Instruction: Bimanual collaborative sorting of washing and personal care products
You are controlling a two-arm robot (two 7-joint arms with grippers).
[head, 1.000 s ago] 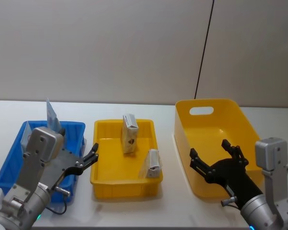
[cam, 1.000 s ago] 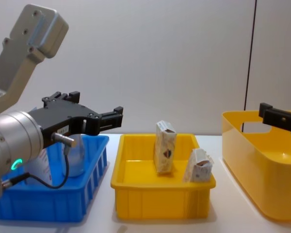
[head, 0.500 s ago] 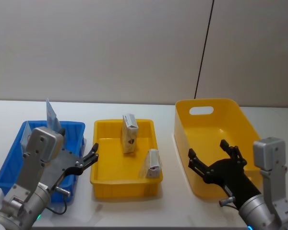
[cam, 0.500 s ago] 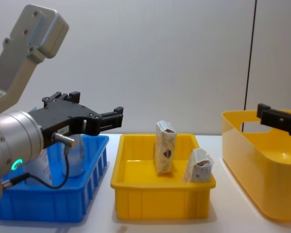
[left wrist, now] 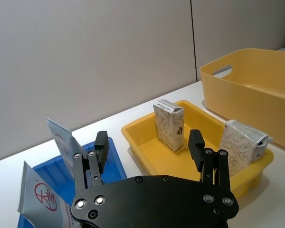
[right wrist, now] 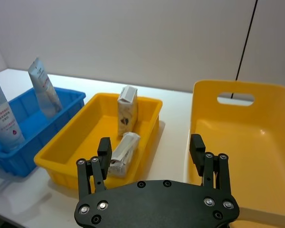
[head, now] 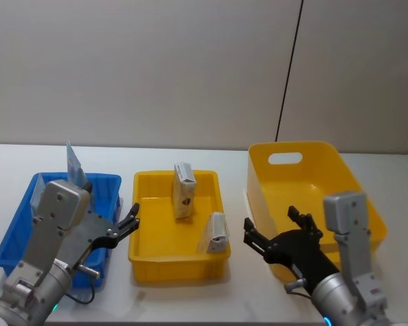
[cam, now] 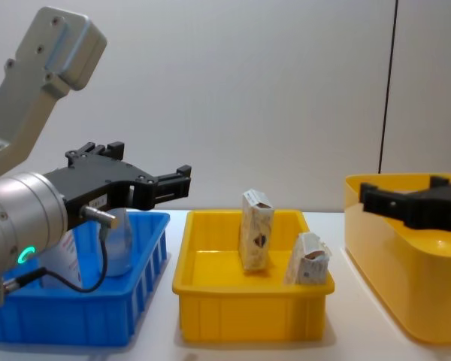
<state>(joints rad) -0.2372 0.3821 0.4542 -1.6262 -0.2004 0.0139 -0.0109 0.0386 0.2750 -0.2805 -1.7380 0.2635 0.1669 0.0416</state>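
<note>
The blue bin's sides surround the lower end of the tall tube, so I should next use my left gripper to pick the tube up by its flat pale-blue upper end.
Two cream packets are in the shallow yellow tray [head: 177,259]: one upright [head: 183,191] near the back, one leaning [head: 217,232] against the right wall. Pale-blue squeeze tubes stand in the blue bin [head: 13,238]; one tube [right wrist: 43,88] leans at the back, and one with a red round logo [right wrist: 2,118] is nearer the front. My left gripper [head: 130,221] hovers open over the blue bin's right edge, holding nothing. My right gripper [head: 272,224] is open and empty, at the front-left corner of the large yellow bin [head: 299,145], right of the tray.
The three containers stand in a row on a white table, with bare table in front of them. A plain wall with a black seam [head: 289,68] runs behind. A narrow gap separates the tray from the large yellow bin.
My right gripper has swung left, from over the large yellow bin's front to its left corner, closer to the tray. The left arm and all products have stayed put.
</note>
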